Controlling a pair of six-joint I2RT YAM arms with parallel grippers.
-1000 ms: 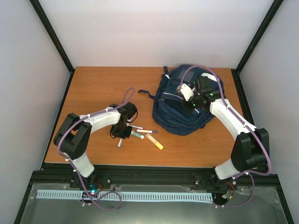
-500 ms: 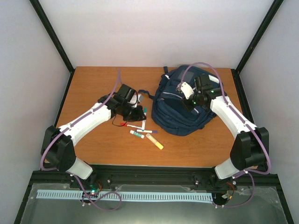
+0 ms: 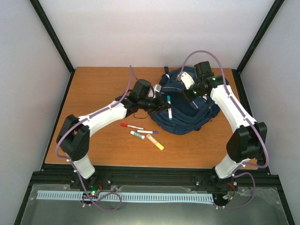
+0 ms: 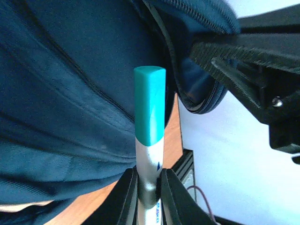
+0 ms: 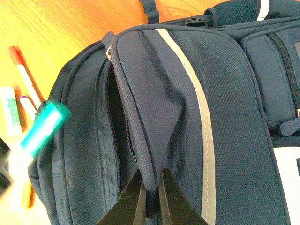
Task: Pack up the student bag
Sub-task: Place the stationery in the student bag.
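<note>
My left gripper holds the marker with its teal cap over navy fabric, short of the zip opening (image 3: 194,104), and should keep holding until the cap goes in.
The student bag (image 3: 187,112), navy with a pale stripe (image 5: 197,108), lies at the table's back right. My right gripper (image 3: 190,91) (image 5: 151,199) is shut on a fold of the bag's fabric beside an open zip (image 5: 112,122), holding that edge up. My left gripper (image 3: 160,105) (image 4: 149,187) is shut on a white marker with a teal cap (image 3: 169,107) (image 4: 150,108). The marker hangs over the bag's left side, close to the zip opening. In the right wrist view the marker (image 5: 44,126) shows blurred at the left.
On the wooden table (image 3: 93,89) in front of the bag lie a red-capped pen (image 3: 130,126), a purple-tipped pen (image 3: 147,131), a green-and-white glue stick (image 3: 137,135) and a yellow highlighter (image 3: 155,141). Black frame posts stand at the table's back corners.
My left arm has swung right from the loose pens to the bag, carrying the teal-capped marker. The right gripper has drawn the bag's fabric up and back.
</note>
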